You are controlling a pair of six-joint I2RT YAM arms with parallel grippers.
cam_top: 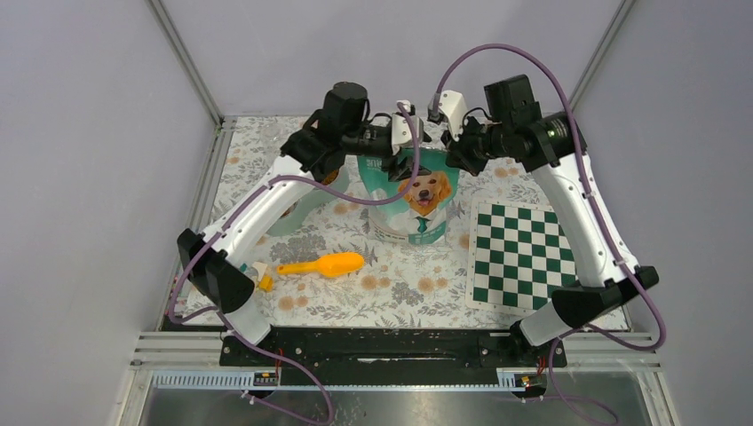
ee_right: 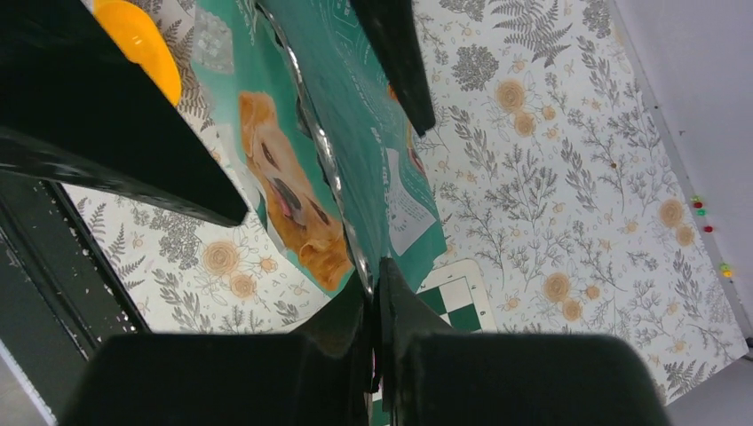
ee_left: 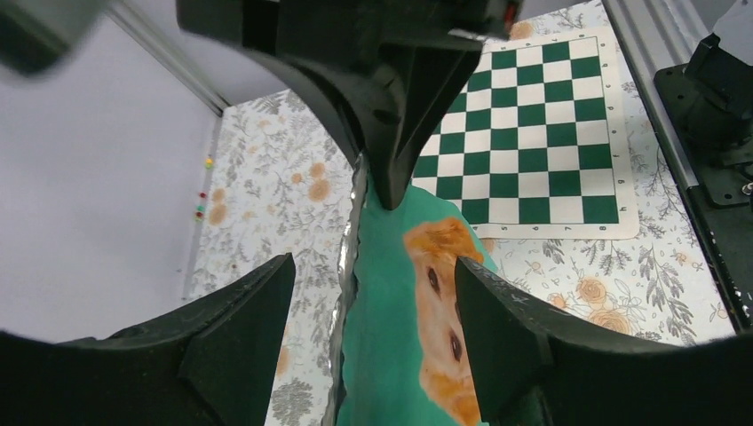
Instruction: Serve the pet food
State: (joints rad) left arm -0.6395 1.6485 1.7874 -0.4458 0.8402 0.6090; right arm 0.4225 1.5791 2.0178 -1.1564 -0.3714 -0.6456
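Observation:
The part of the edge between both grippers should be pressed shut. My left gripper needs to grab the bag [ee_left: 391,293] by its silver-lined top edge [ee_left: 336,348].
A teal pet food bag [cam_top: 424,200] with a golden dog printed on it stands upright mid-table. Brown kibble shows in the bowl. My right gripper [cam_top: 453,135] is shut on the bag's top edge, seen pinched in the right wrist view [ee_right: 373,280]. My left gripper [cam_top: 407,133] is open, its jaws straddling the top edge of the bag [ee_left: 391,293] without touching it; the silver lining shows along that edge. The right gripper's fingers [ee_left: 395,133] meet the edge just ahead of it. An orange scoop [cam_top: 324,264] lies on the table in front of the bag.
A green-and-white chessboard [cam_top: 519,253] lies right of the bag. A pale teal bowl [cam_top: 297,213] sits left of the bag, partly hidden by the left arm. Small coloured dots show low on the back wall. The tablecloth is floral.

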